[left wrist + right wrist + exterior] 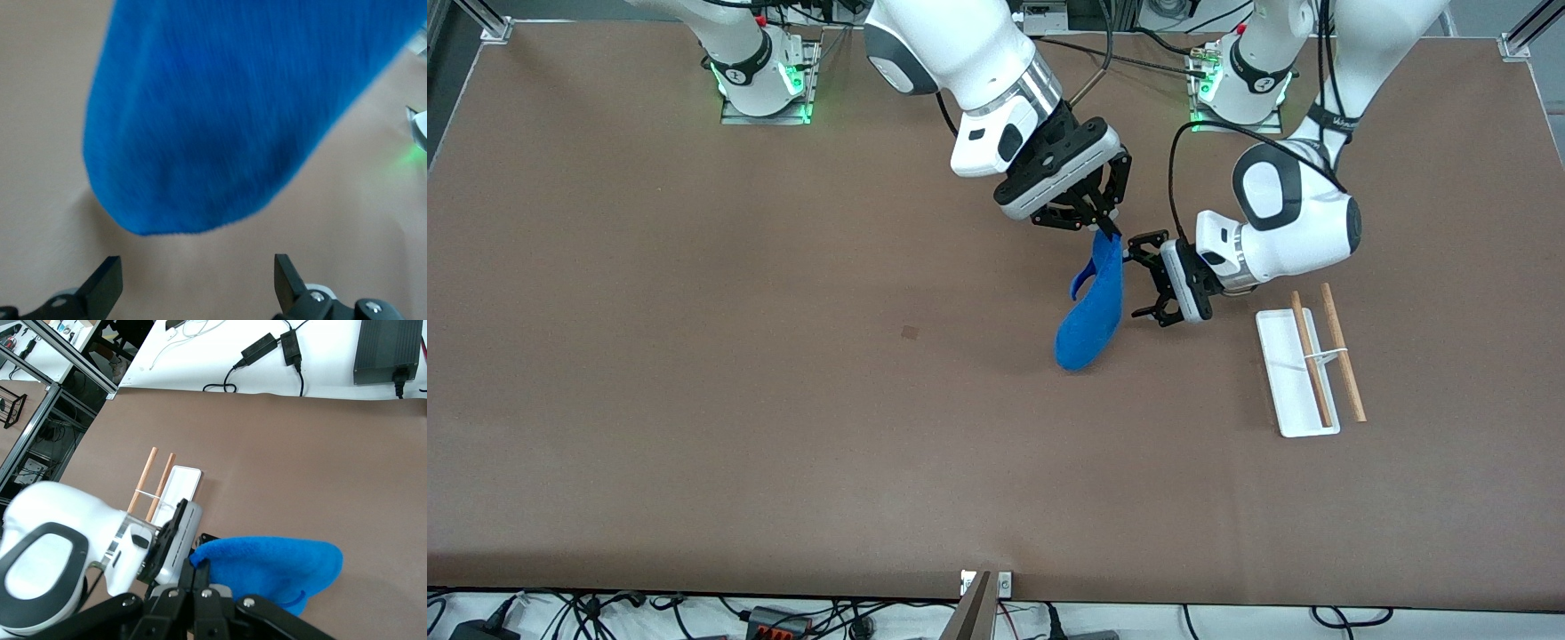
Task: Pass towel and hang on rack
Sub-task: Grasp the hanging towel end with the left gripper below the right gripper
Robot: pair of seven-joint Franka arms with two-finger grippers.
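Observation:
My left gripper will grab the blue towel by its edge [1120,273] next, to hang the towel on the rack [1303,366].
A blue towel [1096,307] hangs from my right gripper [1107,229], which is shut on its top corner above the middle of the table; its lower end hangs clear of the table. In the right wrist view the shut fingertips [200,573] pinch the towel [273,567]. My left gripper [1145,283] is open right beside the hanging towel, jaws facing it, not touching. In the left wrist view the towel [227,113] fills the space ahead of the open gripper [198,280]. The rack [1303,366], white base with two wooden rods, stands toward the left arm's end; it also shows in the right wrist view [163,483].
The brown table [783,400] carries only a small dark spot [910,332] besides the rack. Cables and power bricks [273,347] lie off the table's edge. The left arm's elbow [1294,222] hangs over the table close to the rack.

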